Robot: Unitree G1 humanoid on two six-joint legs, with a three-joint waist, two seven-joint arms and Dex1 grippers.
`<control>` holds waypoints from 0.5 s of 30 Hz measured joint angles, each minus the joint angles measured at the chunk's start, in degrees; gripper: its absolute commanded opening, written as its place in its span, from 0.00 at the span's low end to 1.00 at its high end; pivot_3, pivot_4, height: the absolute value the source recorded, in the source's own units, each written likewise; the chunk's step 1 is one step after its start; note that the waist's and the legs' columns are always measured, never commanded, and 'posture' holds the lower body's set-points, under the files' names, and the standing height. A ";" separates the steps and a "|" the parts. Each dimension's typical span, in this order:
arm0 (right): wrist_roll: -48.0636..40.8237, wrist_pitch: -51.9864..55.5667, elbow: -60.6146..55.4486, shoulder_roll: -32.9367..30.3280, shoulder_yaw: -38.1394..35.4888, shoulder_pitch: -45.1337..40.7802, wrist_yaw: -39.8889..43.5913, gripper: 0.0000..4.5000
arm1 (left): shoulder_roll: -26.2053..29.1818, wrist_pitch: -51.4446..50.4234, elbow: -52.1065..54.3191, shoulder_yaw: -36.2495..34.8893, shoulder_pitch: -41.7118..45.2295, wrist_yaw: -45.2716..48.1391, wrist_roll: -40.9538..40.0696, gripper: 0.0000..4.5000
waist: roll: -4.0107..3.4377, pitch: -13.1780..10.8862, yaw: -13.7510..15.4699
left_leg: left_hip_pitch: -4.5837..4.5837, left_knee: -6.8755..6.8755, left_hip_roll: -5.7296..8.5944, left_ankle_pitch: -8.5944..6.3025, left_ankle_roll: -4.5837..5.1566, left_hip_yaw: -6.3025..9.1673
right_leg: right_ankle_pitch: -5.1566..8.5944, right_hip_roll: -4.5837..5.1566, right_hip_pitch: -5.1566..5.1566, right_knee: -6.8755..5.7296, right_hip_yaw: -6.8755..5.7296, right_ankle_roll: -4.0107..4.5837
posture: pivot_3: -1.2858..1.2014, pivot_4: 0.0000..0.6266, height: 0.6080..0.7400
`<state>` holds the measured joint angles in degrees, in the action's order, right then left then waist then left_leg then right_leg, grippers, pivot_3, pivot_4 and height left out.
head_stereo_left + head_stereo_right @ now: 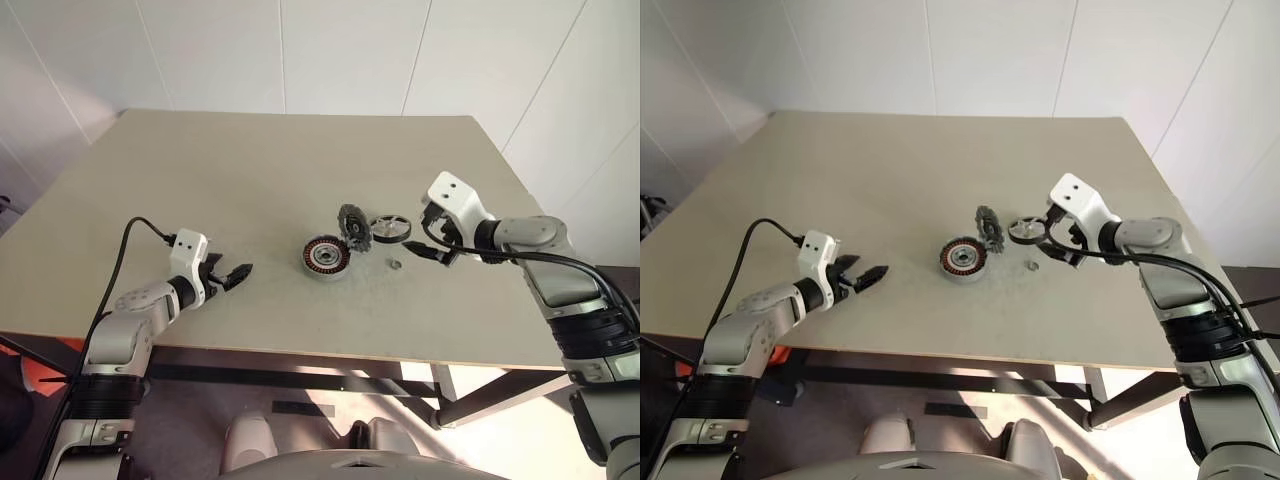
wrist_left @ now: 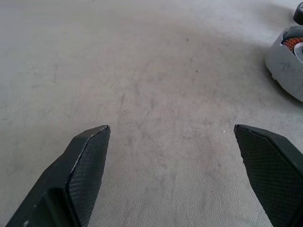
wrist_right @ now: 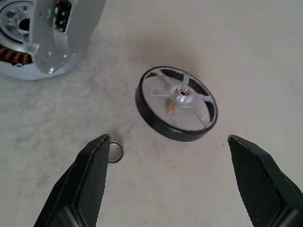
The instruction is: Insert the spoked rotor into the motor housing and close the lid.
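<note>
Next, the right gripper grabs the small metal ring to fit it into the motor housing's centre.
The spoked rotor, a black ring with silver spokes, lies flat on the table right of centre. Left of it sits the round silver motor housing, open, with copper windings showing. Its grey lid stands upright at the housing's far right edge. My right gripper hovers open just right of the rotor. In the right wrist view the rotor lies ahead of the spread fingertips. My left gripper is open and empty near the table's front left, pointing toward the housing.
A small metal ring lies loose on the tan table in front of the rotor, close to my right gripper; it also shows in the right wrist view as the ring. The table's front edge runs just below both arms.
</note>
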<state>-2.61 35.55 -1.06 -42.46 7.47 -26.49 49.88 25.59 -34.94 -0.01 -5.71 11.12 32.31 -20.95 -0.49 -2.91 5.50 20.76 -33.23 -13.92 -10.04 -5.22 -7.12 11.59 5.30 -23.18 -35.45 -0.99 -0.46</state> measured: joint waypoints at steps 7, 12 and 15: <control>-0.10 0.05 1.76 4.33 1.05 2.07 -1.39 1.00 | 0.03 0.01 0.00 0.05 0.26 0.70 0.00 0.98 | 0.00 0.01 -0.06 | -0.08 0.00 0.00 0.00 -0.01 0.00 | 0.00 -0.01 0.00 -0.06 0.03 0.00 | 0.52 0.00 1.00; 0.17 -0.28 6.20 6.68 2.08 2.09 -2.84 1.00 | 0.39 0.00 0.01 0.04 0.27 0.71 0.02 0.98 | -0.01 0.00 0.00 | -0.02 0.02 0.01 0.00 0.00 0.00 | 0.00 0.00 -0.02 -0.03 0.01 0.00 | 0.52 0.00 1.00; 0.50 -0.51 7.47 7.21 2.56 2.09 -3.50 1.00 | 0.44 0.00 0.03 0.03 0.26 0.61 0.04 0.98 | -0.01 0.00 -0.03 | -0.01 0.02 0.01 0.00 0.00 0.00 | 0.00 0.00 -0.02 0.00 0.01 0.00 | 0.52 0.00 1.00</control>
<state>-2.10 35.05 6.41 -35.25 10.02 -24.40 46.38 26.02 -34.94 0.02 -5.68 11.38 32.93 -20.90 -0.50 -2.91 5.47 20.75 -33.21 -13.91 -10.04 -5.22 -7.11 11.59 5.30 -23.20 -35.45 -0.98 -0.46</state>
